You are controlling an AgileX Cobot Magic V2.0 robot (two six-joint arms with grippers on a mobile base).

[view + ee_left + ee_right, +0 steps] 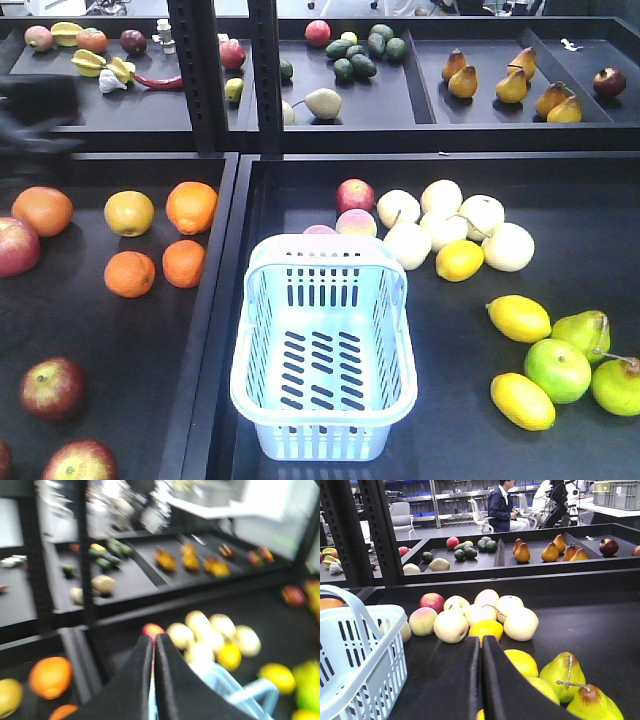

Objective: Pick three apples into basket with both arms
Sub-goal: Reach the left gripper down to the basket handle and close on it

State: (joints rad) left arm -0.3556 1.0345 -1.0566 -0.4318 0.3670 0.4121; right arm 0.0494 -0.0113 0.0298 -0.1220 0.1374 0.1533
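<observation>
I need to gather the apples in the pale blue basket [330,440], so next I should grab the basket by its handle [243,325] with my left gripper.
The pale blue basket [330,440] stands empty in the right tray, near its left wall. Three dark red apples lie in the left tray: one [52,388] near the front, one [78,462] at the bottom edge, one [15,245] at the left edge. A fourth red apple [355,194] sits just behind the basket. My left arm shows only as a dark blur [35,118] at the upper left. The left gripper [153,639] is shut and empty, high above the left tray, with the basket [235,685] below to its right. The right gripper [481,639] is shut and empty, held back in front of the basket [365,650] and fruit, out of the fixed camera's view.
Oranges [190,205] lie in the left tray. Pale round fruit [460,215], lemons [518,318] and green pears [558,368] fill the right tray. A raised black divider [222,300] separates the trays. Black upright posts [205,70] stand before a back shelf of pears and avocados.
</observation>
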